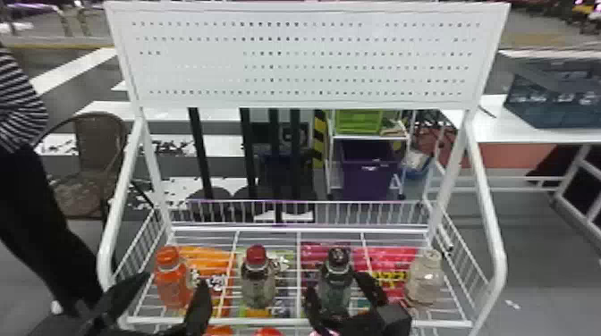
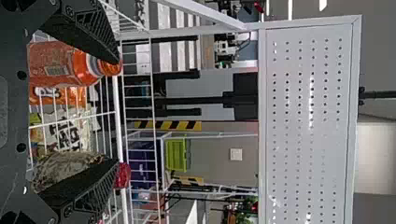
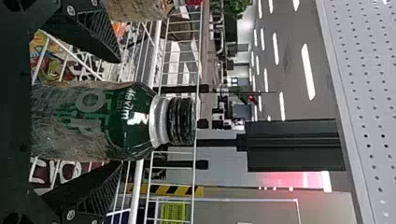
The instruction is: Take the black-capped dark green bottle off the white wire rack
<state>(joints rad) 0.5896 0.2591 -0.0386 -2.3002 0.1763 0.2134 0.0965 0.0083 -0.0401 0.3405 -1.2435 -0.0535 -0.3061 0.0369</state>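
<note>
The robot's right gripper will next grab the dark green bottle by its labelled body (image 1: 335, 292) (image 3: 86, 121) to take it off the rack.
The black-capped dark green bottle (image 1: 335, 286) stands upright on the white wire rack (image 1: 298, 277), right of centre. My right gripper (image 1: 342, 295) is open around it, one finger on each side. In the right wrist view the bottle (image 3: 112, 122) lies between the spread fingers of the right gripper (image 3: 119, 112), with a gap on the upper finger's side. My left gripper (image 1: 176, 292) stands open at the rack's front left; in the left wrist view the left gripper (image 2: 116, 109) has its fingers wide apart.
Also on the rack are an orange bottle (image 1: 172, 279) at the left, a red-capped bottle (image 1: 258, 279) beside the green one, and a clear bottle (image 1: 425, 279) at the right. Behind rises a white perforated panel (image 1: 304, 58); a raised wire edge (image 1: 349, 212) runs along the back.
</note>
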